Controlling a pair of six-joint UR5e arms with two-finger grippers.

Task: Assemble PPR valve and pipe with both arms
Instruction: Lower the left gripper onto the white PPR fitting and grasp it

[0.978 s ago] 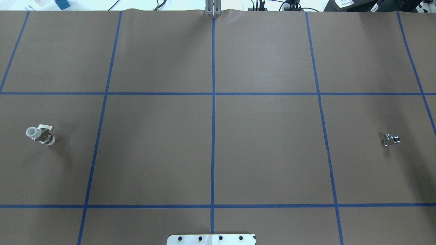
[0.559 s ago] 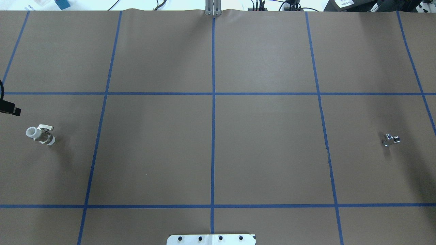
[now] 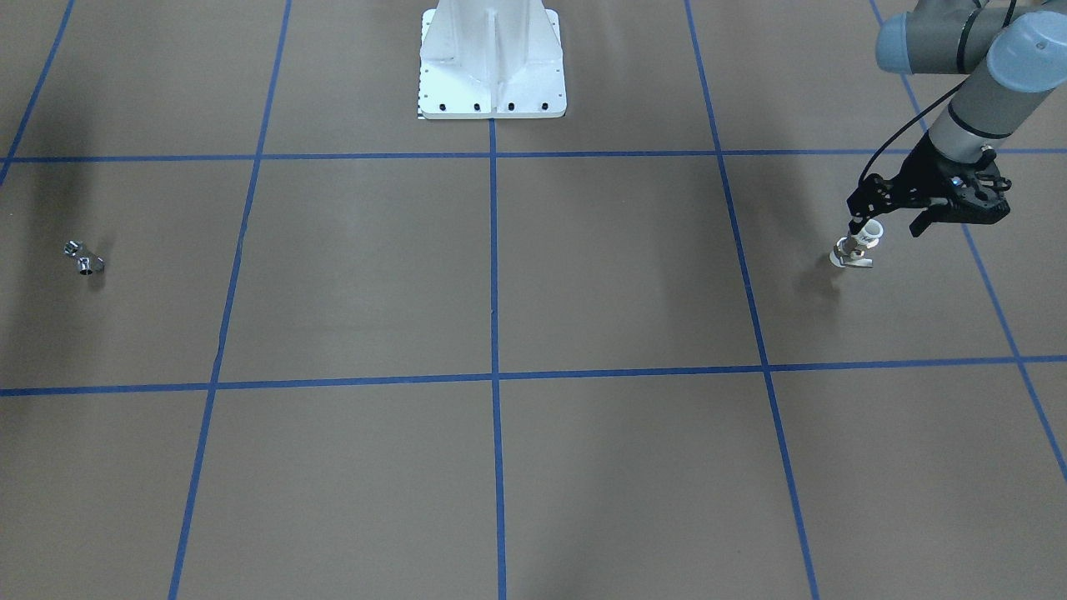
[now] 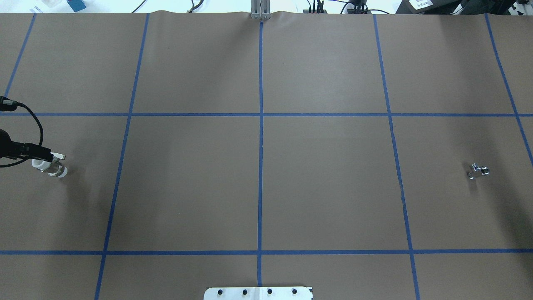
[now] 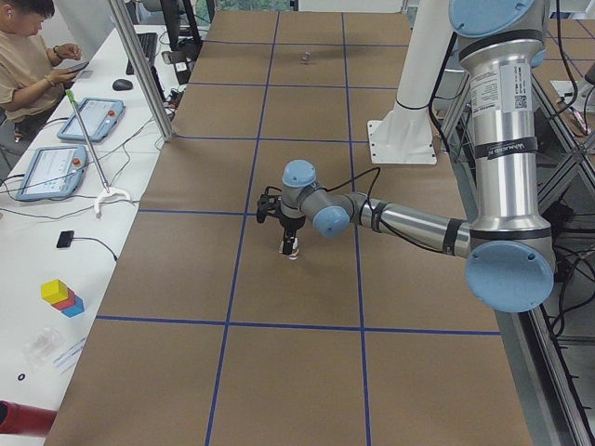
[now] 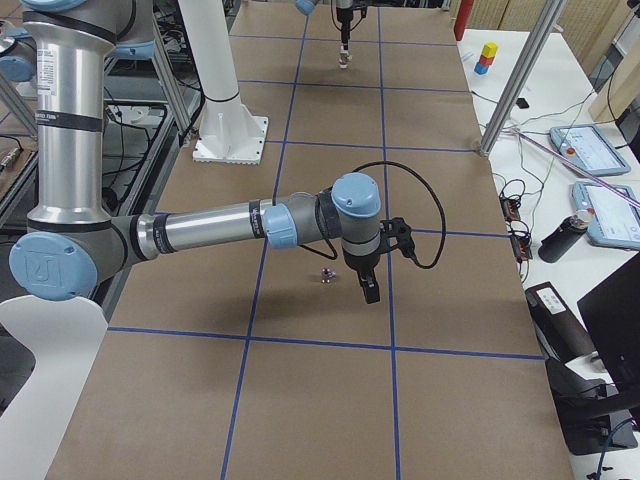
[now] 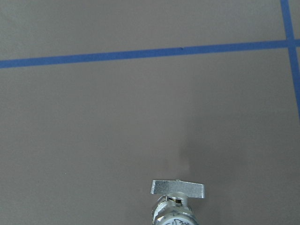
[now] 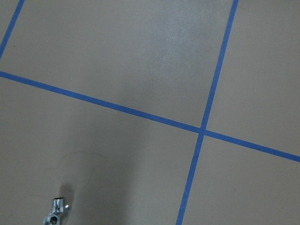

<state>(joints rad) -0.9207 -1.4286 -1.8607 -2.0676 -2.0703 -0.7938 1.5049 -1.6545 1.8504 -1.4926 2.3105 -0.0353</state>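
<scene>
Next, my left gripper grabs the PPR valve by its white opening (image 3: 868, 230) to bring the valve over for joining with the pipe (image 3: 84, 258).
The PPR valve (image 3: 859, 247) stands on the brown table at my left side, white mouth up and flat tab to the side. It also shows in the overhead view (image 4: 49, 166) and at the bottom of the left wrist view (image 7: 177, 201). My left gripper (image 3: 885, 225) hangs open just above it, with the fingers (image 3: 854, 218) spread either side of the mouth. The chrome pipe (image 4: 478, 171) lies far off at my right side, also in the right wrist view (image 8: 55, 213). My right gripper (image 6: 366, 288) hovers beside the pipe (image 6: 325, 274); I cannot tell whether it is open or shut.
The white pedestal (image 3: 492, 58) stands at the robot's edge of the table. Blue tape lines (image 4: 260, 166) divide the brown surface into squares. An operator (image 5: 28, 56) sits at a side bench with tablets.
My left gripper has come into the overhead view from the left edge and moved down and right, over the valve. Valve and pipe have not moved.
</scene>
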